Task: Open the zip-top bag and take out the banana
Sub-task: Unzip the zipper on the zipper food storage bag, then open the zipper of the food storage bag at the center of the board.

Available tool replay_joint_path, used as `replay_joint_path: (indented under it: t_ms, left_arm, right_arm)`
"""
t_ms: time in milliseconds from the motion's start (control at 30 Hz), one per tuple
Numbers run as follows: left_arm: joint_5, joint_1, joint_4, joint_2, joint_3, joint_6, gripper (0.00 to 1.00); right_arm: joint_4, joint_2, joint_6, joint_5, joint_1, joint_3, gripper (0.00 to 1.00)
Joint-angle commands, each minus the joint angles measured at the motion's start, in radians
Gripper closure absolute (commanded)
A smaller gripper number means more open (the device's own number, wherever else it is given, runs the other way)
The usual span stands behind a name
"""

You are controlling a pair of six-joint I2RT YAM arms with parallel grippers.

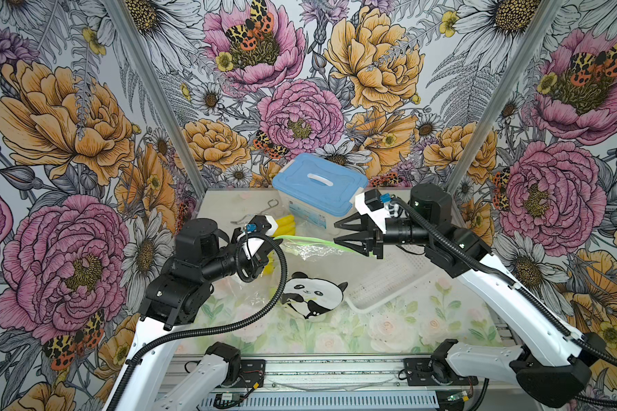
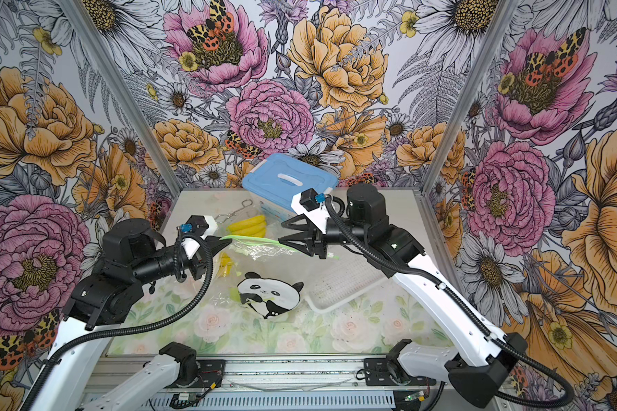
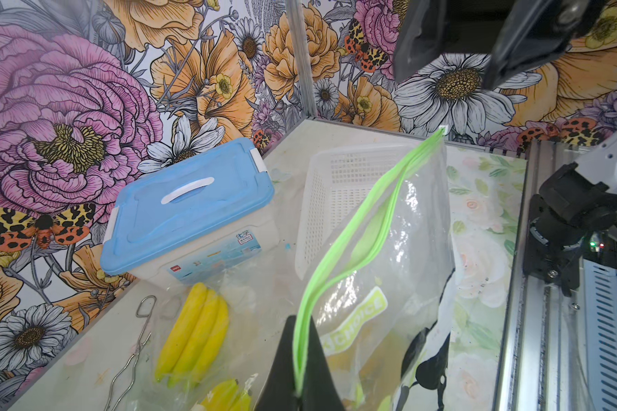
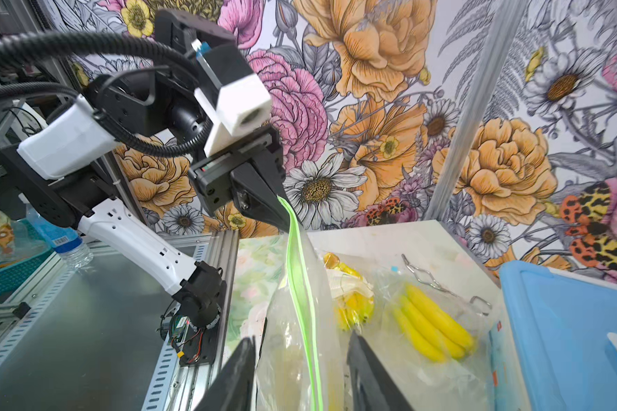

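My right gripper pinches the bag by its green zip strip partway along the strip next, which leaves my left gripper free to open the bag.
The clear zip-top bag (image 1: pixel 317 251) with a green zip strip (image 3: pixel 357 235) hangs stretched between my arms above the table. My left gripper (image 3: pixel 301 320) is shut on one end of the zip strip. At the other end my right gripper (image 4: pixel 301 338) is open, a finger on each side of the bag (image 4: pixel 293 331) without pinching it. The two green tracks bow slightly apart midway. A yellow banana bunch (image 1: pixel 285 224) lies in clear plastic behind the bag, and a second one (image 4: pixel 353 302) under my left gripper (image 2: pixel 225 243). What the held bag contains is blurred.
A blue-lidded box (image 1: pixel 319 185) stands at the back. A white mesh basket (image 1: pixel 389 281) lies under my right arm. Metal tongs (image 1: pixel 253 213) rest at the back left. A panda is printed on the front of the bag.
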Motion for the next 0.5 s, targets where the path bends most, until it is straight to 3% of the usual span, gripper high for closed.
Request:
replay_joint_path:
  t_ms: [0,467]
  left_arm:
    - [-0.003,-0.014,0.019,-0.011,-0.003,0.02,1.0]
    - [0.013,-0.026,0.018,-0.002,0.009,0.042,1.0]
  right_arm:
    - [-0.003,0.037,-0.033,-0.038,0.018,0.048,0.53]
    - [-0.004,0.144,-0.051,-0.04,0.044,0.12,0.55]
